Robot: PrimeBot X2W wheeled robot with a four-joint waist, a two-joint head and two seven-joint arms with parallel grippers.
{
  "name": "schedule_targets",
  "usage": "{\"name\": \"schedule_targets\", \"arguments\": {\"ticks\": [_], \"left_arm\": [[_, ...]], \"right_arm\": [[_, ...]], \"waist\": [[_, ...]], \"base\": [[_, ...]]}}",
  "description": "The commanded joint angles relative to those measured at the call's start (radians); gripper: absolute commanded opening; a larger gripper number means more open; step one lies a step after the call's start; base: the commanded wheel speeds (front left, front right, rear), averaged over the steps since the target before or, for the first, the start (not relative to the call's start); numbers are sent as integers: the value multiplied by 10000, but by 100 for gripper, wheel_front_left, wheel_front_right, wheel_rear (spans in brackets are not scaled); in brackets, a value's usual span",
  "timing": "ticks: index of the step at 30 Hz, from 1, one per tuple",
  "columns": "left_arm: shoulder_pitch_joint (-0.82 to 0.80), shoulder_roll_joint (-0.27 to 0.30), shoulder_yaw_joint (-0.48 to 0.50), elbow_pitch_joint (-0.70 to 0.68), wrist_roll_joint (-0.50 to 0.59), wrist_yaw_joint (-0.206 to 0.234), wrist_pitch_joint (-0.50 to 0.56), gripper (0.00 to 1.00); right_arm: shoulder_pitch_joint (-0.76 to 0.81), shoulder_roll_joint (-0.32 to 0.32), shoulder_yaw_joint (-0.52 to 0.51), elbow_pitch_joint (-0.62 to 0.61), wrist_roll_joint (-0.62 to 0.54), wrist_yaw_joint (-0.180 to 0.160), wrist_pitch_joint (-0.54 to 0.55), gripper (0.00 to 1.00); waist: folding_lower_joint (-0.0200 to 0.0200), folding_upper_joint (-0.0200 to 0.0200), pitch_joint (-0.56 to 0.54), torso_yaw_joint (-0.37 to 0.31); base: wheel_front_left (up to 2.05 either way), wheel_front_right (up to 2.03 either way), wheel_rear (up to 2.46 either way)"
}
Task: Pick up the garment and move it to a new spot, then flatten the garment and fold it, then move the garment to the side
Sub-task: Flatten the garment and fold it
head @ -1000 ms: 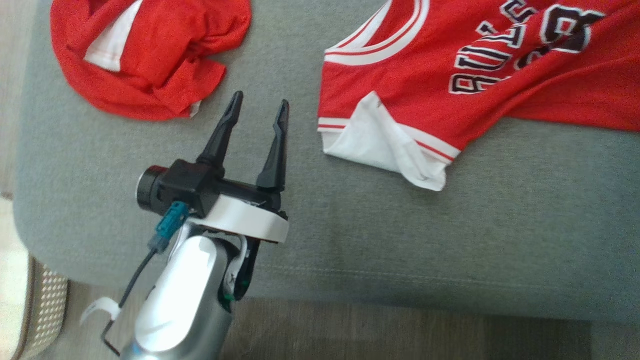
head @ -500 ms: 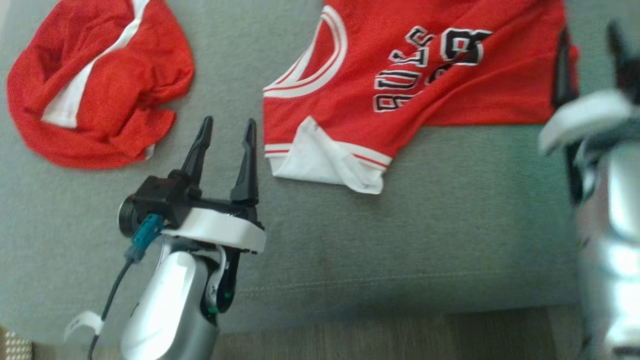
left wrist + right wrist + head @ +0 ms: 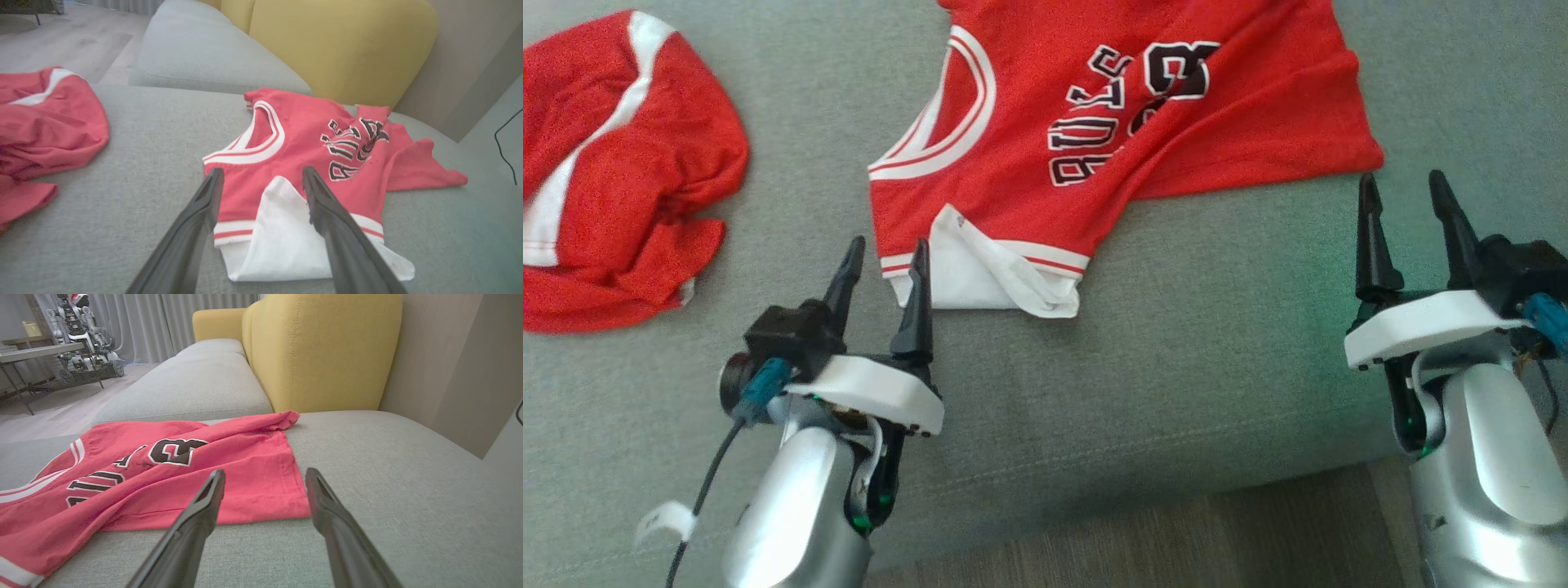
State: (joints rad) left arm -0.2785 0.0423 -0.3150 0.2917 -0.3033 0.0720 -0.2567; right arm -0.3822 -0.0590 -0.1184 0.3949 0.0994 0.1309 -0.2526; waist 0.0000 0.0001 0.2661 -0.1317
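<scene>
I next need to pick up the jersey with my left gripper by its folded-back white tip [image 3: 948,220]. The tip stands up, while the red cloth [image 3: 907,217] around it lies flat.
The garment [image 3: 1111,106] is a red sleeveless jersey with white trim and dark lettering, lying roughly spread on the grey sofa cushion [image 3: 1217,351], with a white flap folded out at its near left corner. My left gripper [image 3: 889,245] is open, its right fingertip at the edge of that white corner. In the left wrist view the garment [image 3: 286,163] lies just beyond the open left gripper [image 3: 262,171]. My right gripper [image 3: 1401,178] is open beside the jersey's near right corner. The right wrist view shows the garment [image 3: 163,486] hem ahead of the right gripper [image 3: 264,473].
A second red garment [image 3: 613,180] lies crumpled at the left of the cushion, also seen as a red heap [image 3: 41,122]. A yellow backrest [image 3: 322,351] rises behind the seat. The cushion's front edge and wood floor [image 3: 1176,539] lie below my arms.
The head camera has swung to the right, bringing the right arm and its open gripper into view. My left gripper has come closer to the jersey's white corner.
</scene>
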Motion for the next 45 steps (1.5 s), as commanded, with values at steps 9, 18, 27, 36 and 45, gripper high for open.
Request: {"name": "schedule_targets", "arguments": {"ticks": [9, 18, 27, 36, 45], "left_arm": [[-1642, 79, -308, 1768, 307, -216, -51, 100], [-2318, 79, -431, 2757, 435, 61, -51, 100], [-2710, 79, -620, 3354, 579, -22, -51, 0], [-2542, 79, -376, 2056, 636, 132, -51, 0], [-1314, 79, 372, -749, 710, 367, -51, 0]], "right_arm": [[-101, 86, 294, -700, 296, -2, -91, 100], [-85, 86, 343, -697, 399, -2, -91, 100], [-106, 87, 317, -676, 434, -2, -91, 100], [-172, 87, -29, -525, 349, -2, -91, 100], [-1003, 87, -1201, 1570, 778, -2, -91, 100]], "waist": [[0, -1, 469, -581], [0, -1, 556, -722], [0, -1, 615, -714], [0, -1, 589, -267], [0, -1, 430, 754]], "base": [[0, 0, 0], [0, 0, 0], [0, 0, 0], [0, 0, 0], [0, 0, 0]]}}
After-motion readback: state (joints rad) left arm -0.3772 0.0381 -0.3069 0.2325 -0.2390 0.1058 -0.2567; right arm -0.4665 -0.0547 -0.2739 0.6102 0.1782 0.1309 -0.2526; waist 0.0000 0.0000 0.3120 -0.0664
